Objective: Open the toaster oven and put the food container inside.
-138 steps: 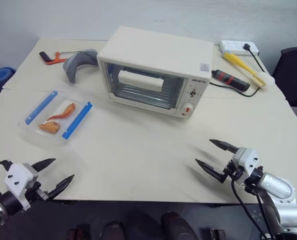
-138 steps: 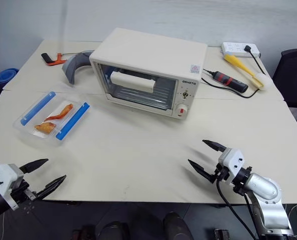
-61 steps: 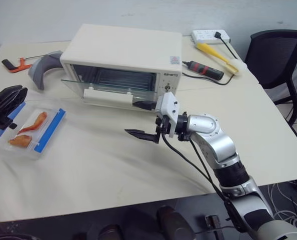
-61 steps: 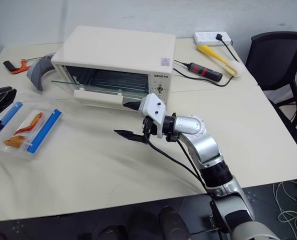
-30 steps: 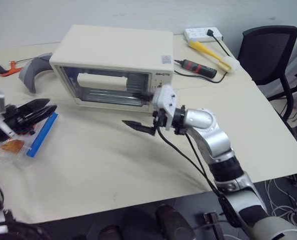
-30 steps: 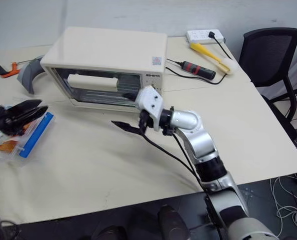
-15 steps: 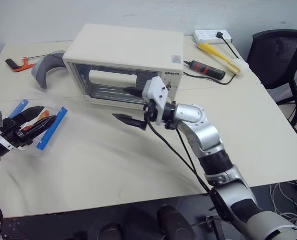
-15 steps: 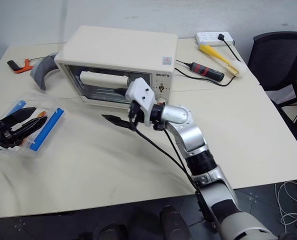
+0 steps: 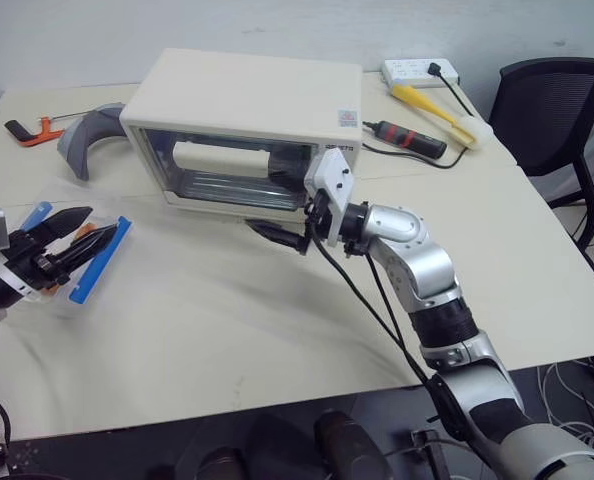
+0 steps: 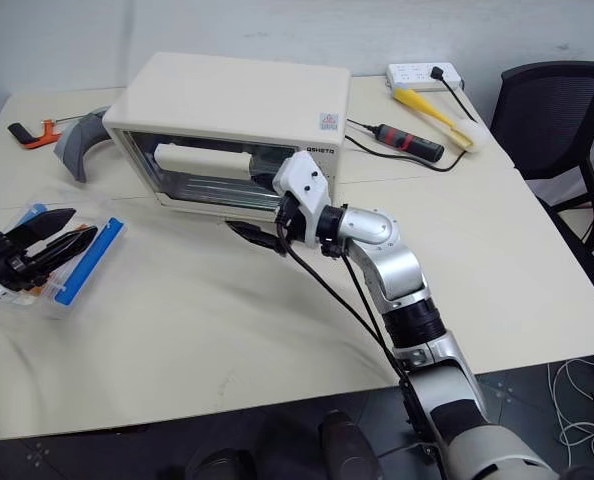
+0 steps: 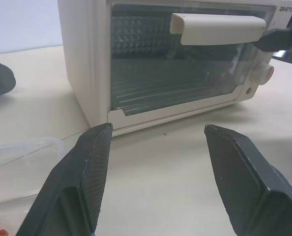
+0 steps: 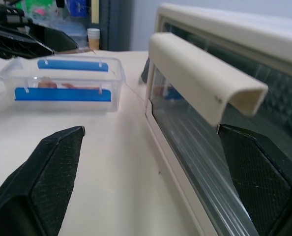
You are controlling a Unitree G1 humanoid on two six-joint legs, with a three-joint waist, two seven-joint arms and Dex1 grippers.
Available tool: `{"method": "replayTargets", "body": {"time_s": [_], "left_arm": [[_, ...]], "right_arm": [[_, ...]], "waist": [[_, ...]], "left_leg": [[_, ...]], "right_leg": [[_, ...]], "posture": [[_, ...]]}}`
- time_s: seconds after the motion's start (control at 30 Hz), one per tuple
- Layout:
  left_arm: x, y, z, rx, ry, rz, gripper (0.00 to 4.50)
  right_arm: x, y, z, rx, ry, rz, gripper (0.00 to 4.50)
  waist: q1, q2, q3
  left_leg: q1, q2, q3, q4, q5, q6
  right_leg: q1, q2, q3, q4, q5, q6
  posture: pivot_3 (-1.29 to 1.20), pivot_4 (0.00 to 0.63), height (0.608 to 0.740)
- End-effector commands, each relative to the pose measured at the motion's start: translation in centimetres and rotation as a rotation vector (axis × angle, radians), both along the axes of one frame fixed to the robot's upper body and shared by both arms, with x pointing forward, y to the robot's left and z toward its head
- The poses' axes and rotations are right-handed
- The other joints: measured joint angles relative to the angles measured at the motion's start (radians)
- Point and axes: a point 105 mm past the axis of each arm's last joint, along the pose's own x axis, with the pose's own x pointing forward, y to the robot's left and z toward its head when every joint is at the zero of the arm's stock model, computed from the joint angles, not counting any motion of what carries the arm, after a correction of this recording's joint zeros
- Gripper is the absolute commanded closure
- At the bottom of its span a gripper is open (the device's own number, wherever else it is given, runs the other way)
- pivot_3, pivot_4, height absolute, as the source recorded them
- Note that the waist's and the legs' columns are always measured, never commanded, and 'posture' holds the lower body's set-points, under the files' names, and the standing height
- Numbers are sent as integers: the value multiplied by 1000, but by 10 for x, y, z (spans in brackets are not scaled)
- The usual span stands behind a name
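The left gripper pinches the food container by the thin clear end [image 9: 55, 302] between its blue strips next, as the container spreads wider than my open fingers.
The cream-white toaster oven [image 9: 247, 95] stands at the back middle of the table with its glass door shut and its white bar handle [image 9: 222, 158] up. My right gripper [image 9: 282, 225] is open in front of the door's right part; in the right wrist view the handle [image 12: 200, 73] lies just above the gap between its fingers. The food container [image 9: 99, 258], clear with blue strips and orange pieces, sits at the table's left. My left gripper [image 9: 101, 221] hovers over it, open, with nothing between its fingers [image 11: 82, 182].
Beside the oven on the left lie a grey curved piece [image 9: 87, 135] and an orange-handled tool [image 9: 32, 128]. On the right are a power strip [image 9: 417, 72], a yellow brush [image 9: 432, 105] and a red-black tool [image 9: 409, 140]. A black chair [image 9: 552, 110] stands off the table's right.
The left gripper's fingers have spread apart over the container. The oven door, ajar two seconds ago, is shut. The right gripper stays in front of the door; the camera has shifted.
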Motion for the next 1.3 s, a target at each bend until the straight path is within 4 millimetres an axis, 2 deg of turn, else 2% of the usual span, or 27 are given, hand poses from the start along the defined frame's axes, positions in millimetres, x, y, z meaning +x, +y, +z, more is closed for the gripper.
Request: {"method": "replayTargets", "body": {"time_s": [0.03, 0.13, 0.23, 0.33, 0.43, 0.53, 0.67, 0.73, 0.87, 1.0, 1.07, 1.17, 1.3], "left_arm": [[-1, -2, 9, 3, -44, -15, 1338], [0, -3, 9, 5, -44, -16, 1338], [2, -1, 11, -9, -46, 0, 1338], [5, 5, 25, -48, -85, 6, 1338], [12, 16, 43, -80, -129, 29, 1854], [27, 25, 55, -93, -165, 71, 2714], [57, 16, 59, -47, -157, 61, 3957], [73, 3, 53, 0, -126, 31, 4462], [88, -22, 38, 86, -82, -67, 4462], [87, -32, 30, 99, -48, -157, 4462], [82, -35, 27, 114, -32, -198, 4462], [72, -37, 20, 161, 3, -258, 4462], [51, -32, 13, 274, 53, -324, 4462]], "right_arm": [[-12, 10, 21, 42, -81, 55, 0], [-23, 16, 23, 41, -114, 109, 0], [-39, 19, 16, -5, -133, 193, 0], [-50, 13, -12, -132, -125, 258, 0], [-52, 8, -25, -191, -125, 264, 0], [-52, 9, -26, -193, -127, 268, 0], [-52, 10, -27, -211, -147, 278, 0], [-53, 11, -27, -213, -152, 283, 0], [-53, 11, -28, -223, -166, 286, 0], [-52, 7, -30, -233, -176, 271, 0], [-52, -2, -33, -238, -177, 253, 0], [-55, -20, -42, -249, -172, 215, 0], [-70, -71, -72, -328, -96, 138, 0]], "waist": [[0, 0, 0], [1, 0, 0], [0, 0, 0], [0, 0, 0], [0, 0, 0], [1, 0, 0], [3, 0, 0], [3, 0, 0], [-2, 0, 0], [-12, 0, 0], [-13, 0, 0], [-6, 0, 0], [8, 0, 0]], "left_leg": [[0, 0, 0, 0, 0, 0], [0, 0, 0, 0, 0, 0], [0, 0, 0, 0, 0, 0], [0, 0, 0, -1, 0, 0], [0, 0, 0, -1, 0, 0], [0, -1, 0, 0, 0, 0], [0, -2, -1, 1, 0, 0], [0, -2, -1, 1, 0, 0], [0, -2, -1, 2, 0, 0], [0, -1, -1, 1, -1, 1], [0, -1, -1, 1, -1, 2], [0, -2, -1, 2, -2, 4], [0, -3, -1, 1, -2, 4]], "right_leg": [[0, 0, 0, 0, 0, 0], [0, 0, 0, 1, 0, 0], [0, 0, 0, 1, 0, 0], [0, 1, 0, 0, 0, 0], [0, 1, 0, -1, 0, 0], [0, 1, 0, -3, 0, 0], [1, 1, -1, -2, 0, 0], [1, 0, -1, 0, 0, 0], [1, 1, -2, 1, 0, 0], [0, 3, -2, 0, 0, 0], [0, 2, -2, 0, 0, 0], [0, 1, -2, 0, 0, 0], [0, -1, -2, -1, 0, 0]], "posture": [[0, 150, 740], [0, 150, 740], [0, 150, 740], [0, 150, 740], [0, 150, 740], [0, 150, 740], [0, 150, 740], [0, 150, 740], [0, 150, 740], [0, 150, 740], [0, 150, 740], [0, 150, 740], [0, 150, 740]]}}
